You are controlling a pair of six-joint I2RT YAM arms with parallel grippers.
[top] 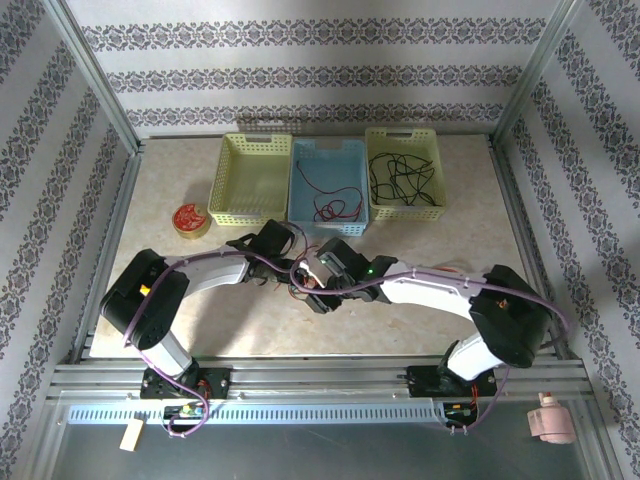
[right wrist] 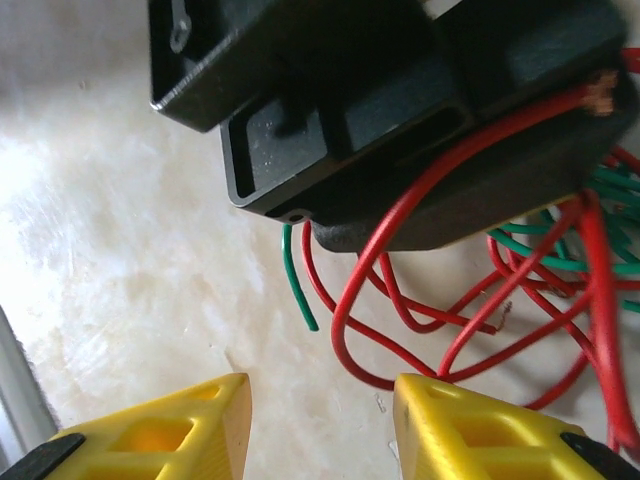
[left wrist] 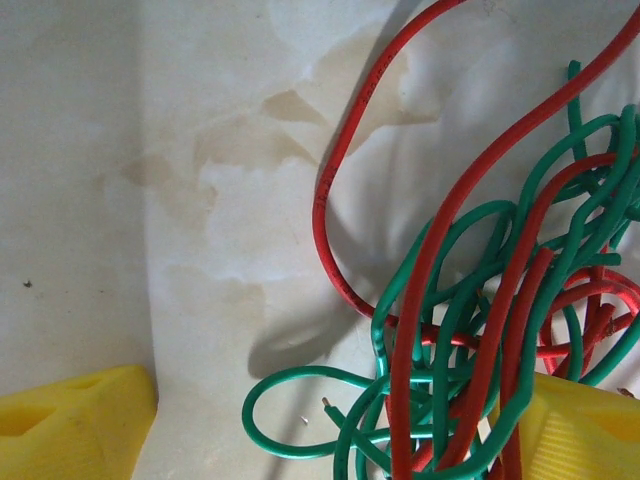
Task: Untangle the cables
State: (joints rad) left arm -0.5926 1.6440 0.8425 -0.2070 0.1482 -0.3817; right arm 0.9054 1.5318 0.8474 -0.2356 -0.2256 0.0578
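Observation:
The red cable has its loop standing clear of the tangle [right wrist: 352,362], so my right gripper will reach the cable and grip it there to pull that piece out and untangle it.
A tangle of red and green cables [left wrist: 480,330] lies on the pale tabletop in the middle, where both arms meet. My left gripper [left wrist: 330,435] hangs over it, open wide; its yellow fingertips [left wrist: 75,420] flank the tangle, and strands cross over the right-hand tip. My right gripper [right wrist: 320,430] is open, with bare table between its yellow fingertips [right wrist: 470,425]. A red cable loop [right wrist: 345,330] touches the right-hand tip, and a loose green end [right wrist: 295,280] lies just ahead. The black body of the left gripper [right wrist: 400,110] looms above these cables. Both grippers, left [top: 283,262] and right [top: 315,280], nearly touch.
Three baskets stand at the back: a yellow one [top: 250,178], a blue one [top: 327,160] holding a red and dark cable, and a yellow-green one [top: 403,205] holding black cables. A round red-and-yellow disc [top: 190,218] lies at the left. Lilac arm cables [top: 420,285] arch over both arms.

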